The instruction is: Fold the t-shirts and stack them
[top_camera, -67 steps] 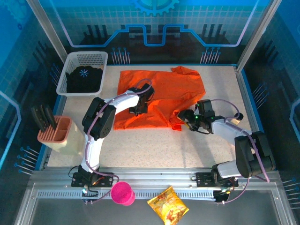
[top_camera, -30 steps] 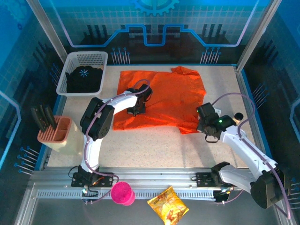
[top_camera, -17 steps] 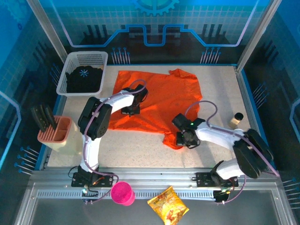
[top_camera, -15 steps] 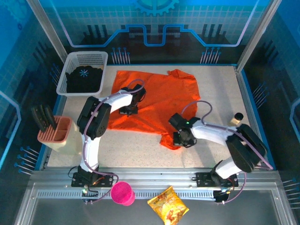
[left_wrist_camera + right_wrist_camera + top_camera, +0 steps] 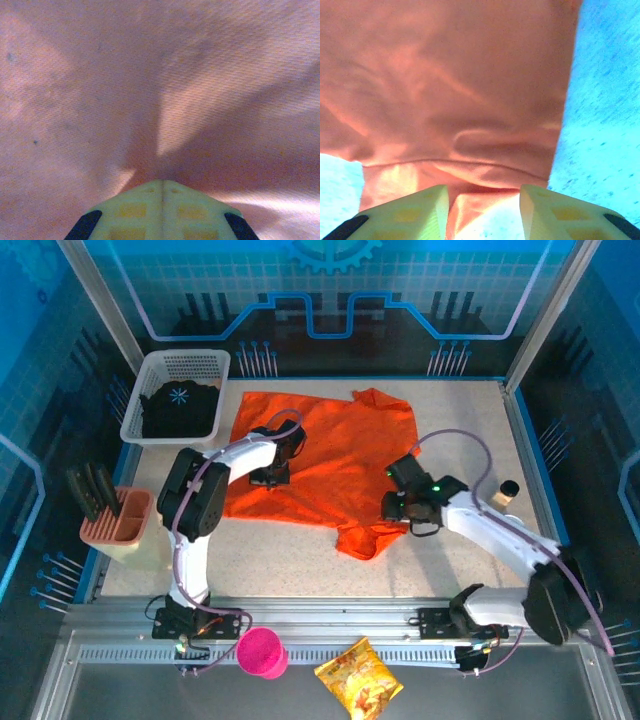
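The right gripper grabs the orange t-shirt's right edge (image 5: 384,532) (image 5: 473,205) next, to pull it flat for folding.
The orange t-shirt (image 5: 325,455) lies spread across the middle of the table, with a bunched corner (image 5: 360,540) at its near edge. My left gripper (image 5: 268,476) rests on its left part, shut, with creases in the cloth (image 5: 160,100) running to the closed fingertips (image 5: 162,184). My right gripper (image 5: 393,510) hangs open just right of the bunched corner. In the right wrist view a folded hem (image 5: 485,170) lies just ahead of the gripper (image 5: 484,200), and a flap reaches into the gap beside the left finger. The black t-shirt (image 5: 180,408) sits in the white basket (image 5: 152,368).
A pink holder with black tools (image 5: 120,525) stands at the left edge. A small brown cylinder (image 5: 508,490) stands at the right. A magenta cup (image 5: 262,652) and a yellow snack bag (image 5: 358,690) lie on the metal rail in front.
The right gripper dragged the shirt's near right corner leftward, then opened, let it go and pulled back to the right. The left gripper slid left with the shirt.
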{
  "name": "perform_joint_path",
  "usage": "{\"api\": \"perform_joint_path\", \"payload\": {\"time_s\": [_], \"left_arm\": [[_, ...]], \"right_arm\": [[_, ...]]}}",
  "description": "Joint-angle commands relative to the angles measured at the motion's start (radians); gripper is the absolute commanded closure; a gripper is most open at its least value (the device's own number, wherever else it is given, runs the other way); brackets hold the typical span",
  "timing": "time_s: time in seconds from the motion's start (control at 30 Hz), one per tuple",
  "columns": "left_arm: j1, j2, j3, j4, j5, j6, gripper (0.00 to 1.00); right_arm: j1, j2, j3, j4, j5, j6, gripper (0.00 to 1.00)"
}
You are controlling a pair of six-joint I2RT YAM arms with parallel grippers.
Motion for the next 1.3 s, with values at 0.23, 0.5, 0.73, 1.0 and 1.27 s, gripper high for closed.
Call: {"api": "perform_joint_path", "payload": {"time_s": [0.23,0.5,0.73,1.0,1.27], "left_arm": [[-0.021,-0.18,-0.002,0.016,0.088,0.019,1.0],[-0.02,-0.263,-0.031,0.014,0.088,0.026,0.99],[-0.012,-0.237,-0.048,0.015,0.077,0.03,1.0],[-0.006,-0.165,-0.056,0.047,0.121,0.02,1.0],[-0.006,-0.13,-0.096,0.071,0.149,-0.01,1.0]], "right_arm": [[-0.159,0.16,-0.004,0.181,-0.134,-0.117,1.0],[-0.211,0.453,0.062,0.225,-0.153,-0.016,1.0],[-0.248,0.481,0.107,-0.005,0.026,0.114,1.0],[-0.327,0.487,0.106,-0.131,0.12,0.112,1.0],[-0.358,0.366,0.152,-0.128,0.11,-0.036,1.0]]}}
